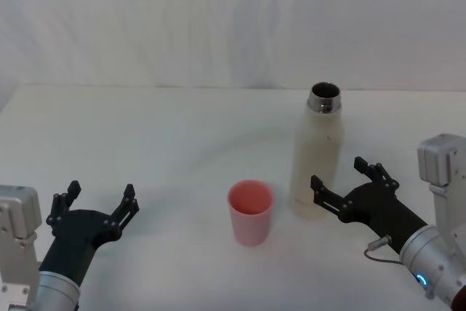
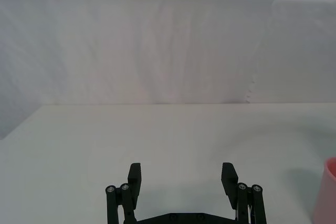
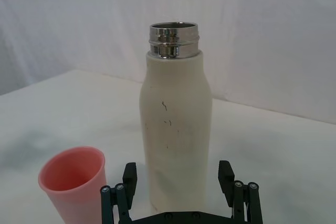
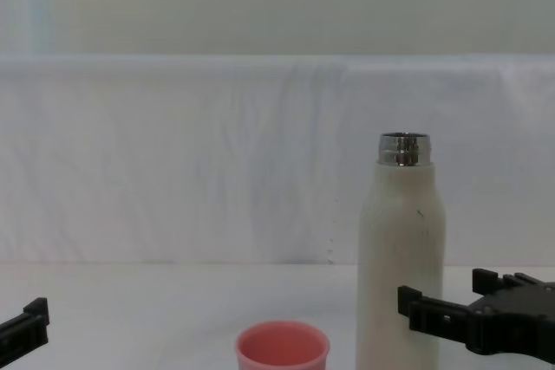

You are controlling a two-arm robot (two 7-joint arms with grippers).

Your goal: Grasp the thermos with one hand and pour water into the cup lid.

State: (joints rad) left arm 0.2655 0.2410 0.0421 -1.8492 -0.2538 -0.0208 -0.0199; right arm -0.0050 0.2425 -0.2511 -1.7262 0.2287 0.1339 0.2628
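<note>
My right gripper needs to pour into the cup lid, so it should next grab the thermos by its cream-white body [image 4: 390, 301] and leave its steel neck [image 4: 404, 150] free.
The thermos [image 1: 317, 152] [image 3: 175, 129] [image 4: 401, 257] stands upright on the table right of centre, cream-white with an uncapped steel neck. Left of it and a little nearer sits the cup lid [image 1: 250, 212] [image 3: 73, 182] [image 4: 283, 347], a small salmon-pink cup, mouth up. My right gripper [image 1: 342, 178] [image 3: 177, 178] [image 4: 442, 299] is open just in front and to the right of the thermos base, its fingers level with the lower body and apart from it. The left gripper [image 1: 100, 199] [image 2: 182, 178] rests open at the near left, with nothing between its fingers.
A white table [image 1: 160, 143] spreads out to a white cloth backdrop [image 1: 218, 20] along the far edge. Open tabletop lies between the left gripper and the cup lid.
</note>
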